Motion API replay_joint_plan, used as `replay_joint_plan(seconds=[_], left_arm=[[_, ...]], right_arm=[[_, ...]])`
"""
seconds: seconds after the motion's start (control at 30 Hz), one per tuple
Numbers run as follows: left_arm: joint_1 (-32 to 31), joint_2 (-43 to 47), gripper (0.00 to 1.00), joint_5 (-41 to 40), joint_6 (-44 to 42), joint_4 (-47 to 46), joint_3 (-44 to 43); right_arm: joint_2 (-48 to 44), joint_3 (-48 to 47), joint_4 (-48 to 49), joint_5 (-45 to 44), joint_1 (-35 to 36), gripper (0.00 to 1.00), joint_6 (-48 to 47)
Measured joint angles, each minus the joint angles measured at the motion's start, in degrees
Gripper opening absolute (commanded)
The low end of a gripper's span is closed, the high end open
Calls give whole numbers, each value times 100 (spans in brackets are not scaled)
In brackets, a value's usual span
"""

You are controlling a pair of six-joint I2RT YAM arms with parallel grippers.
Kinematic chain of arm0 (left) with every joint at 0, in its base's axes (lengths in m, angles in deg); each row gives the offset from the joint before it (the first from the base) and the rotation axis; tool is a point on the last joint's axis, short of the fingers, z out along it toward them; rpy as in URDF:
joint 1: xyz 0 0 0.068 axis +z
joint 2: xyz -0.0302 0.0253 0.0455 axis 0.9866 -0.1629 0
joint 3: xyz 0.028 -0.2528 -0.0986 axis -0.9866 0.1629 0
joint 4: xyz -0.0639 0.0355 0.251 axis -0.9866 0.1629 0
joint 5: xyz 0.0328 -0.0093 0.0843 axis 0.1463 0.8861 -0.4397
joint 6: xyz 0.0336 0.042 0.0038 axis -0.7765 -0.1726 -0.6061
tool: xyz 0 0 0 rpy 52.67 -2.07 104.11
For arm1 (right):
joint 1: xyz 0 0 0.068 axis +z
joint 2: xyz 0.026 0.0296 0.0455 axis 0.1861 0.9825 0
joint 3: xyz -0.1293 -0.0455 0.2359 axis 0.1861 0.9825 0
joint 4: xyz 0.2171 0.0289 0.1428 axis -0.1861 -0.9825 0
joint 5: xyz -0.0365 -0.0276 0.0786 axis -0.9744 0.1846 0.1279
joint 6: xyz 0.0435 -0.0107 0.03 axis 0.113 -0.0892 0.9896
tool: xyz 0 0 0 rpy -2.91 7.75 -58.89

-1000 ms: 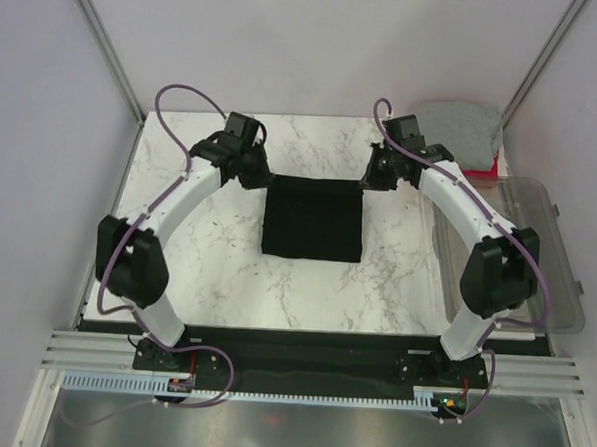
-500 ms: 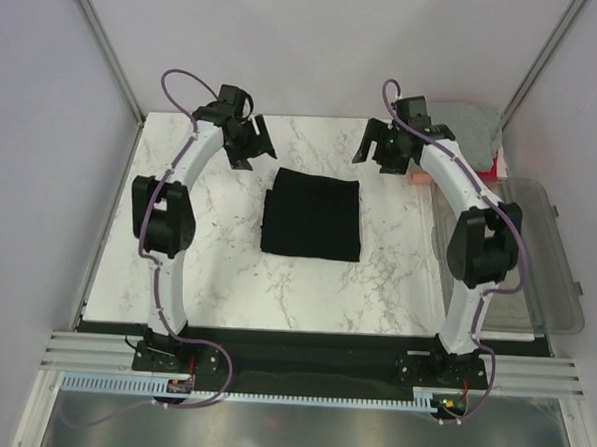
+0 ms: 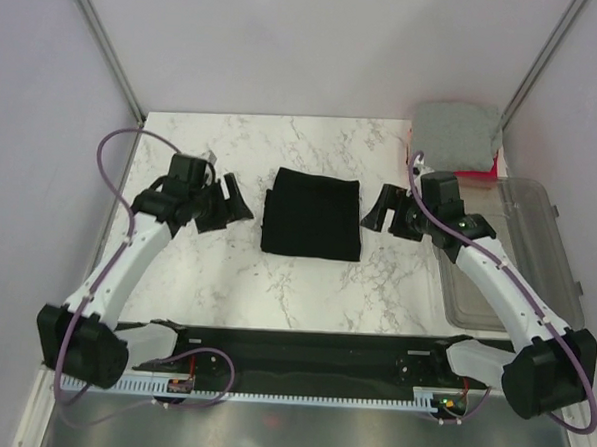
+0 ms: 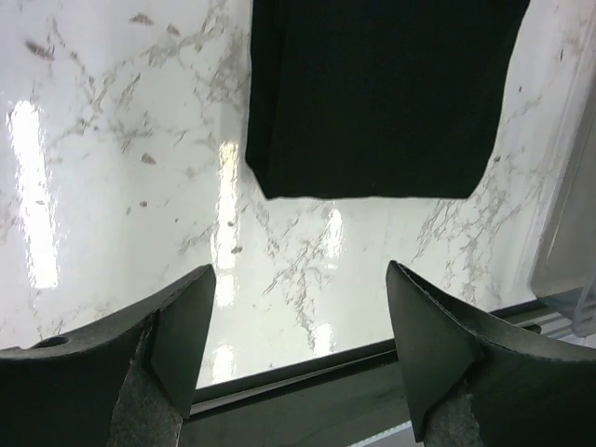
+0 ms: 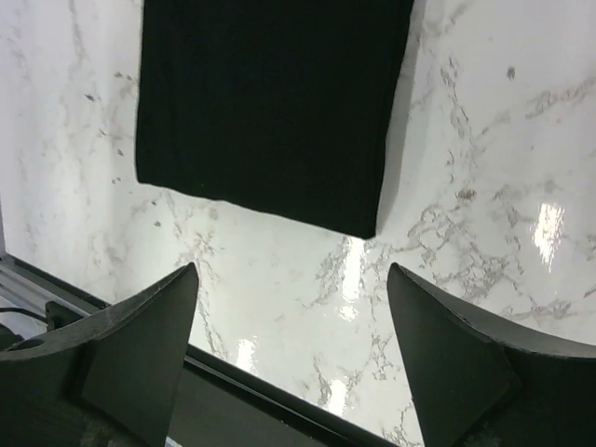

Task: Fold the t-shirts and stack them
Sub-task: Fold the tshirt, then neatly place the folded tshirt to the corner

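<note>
The folded black t-shirt needs to be stacked, still folded, on the grey t-shirt, so next my right gripper needs to grab it by its back corner nearest the grey t-shirt [image 3: 455,132].
The black t-shirt [image 3: 312,214] lies folded into a flat square in the middle of the marble table [image 3: 226,270]. My left gripper [image 3: 225,202] hovers open just left of it, holding nothing. My right gripper [image 3: 384,210] hovers open just right of it, also empty. In the left wrist view the black t-shirt [image 4: 372,93] lies ahead of the open gripper [image 4: 298,279], apart from the fingers. The right wrist view shows the same: black t-shirt [image 5: 270,102] ahead, open gripper [image 5: 291,270] over bare marble. A folded grey t-shirt [image 3: 455,132] rests on a red-pink one [image 3: 478,173] at the back right corner.
A clear plastic bin [image 3: 522,255] stands along the table's right side, beside my right arm; its corner [image 4: 570,251] shows in the left wrist view. The dark front rail [image 3: 302,344] runs along the near edge. Grey walls enclose the table.
Both grippers let go of the black t-shirt's far edge and opened. Both arms swung back toward the near side and now sit level with the shirt's left and right sides.
</note>
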Motion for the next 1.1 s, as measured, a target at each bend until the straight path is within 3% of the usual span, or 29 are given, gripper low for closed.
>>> replay_joint_plan(seconds=[0.17,0.33,0.5,0.77,0.9,1.1], left_arm=[[-4,1668,79,-2,-68,190,1040],[-4,3014,77,-13,-79,332,1537],[-4,3668,77,-72,-83,621,1692],[-4,3921,76,-291,-81,822,1698],[-4,3912,75,-304,-81,828,1703],[-4,4000,75,-304,-83,833,1716]], right_arm=[[448,273,90,-4,13,90,0],[1733,-426,345,-39,-13,89,-164],[3064,-1222,868,-22,-155,89,-205],[4669,-2205,1338,26,-205,85,-267],[5045,-2422,1685,129,-210,77,-306],[5410,-2455,2406,562,-310,43,-229]])
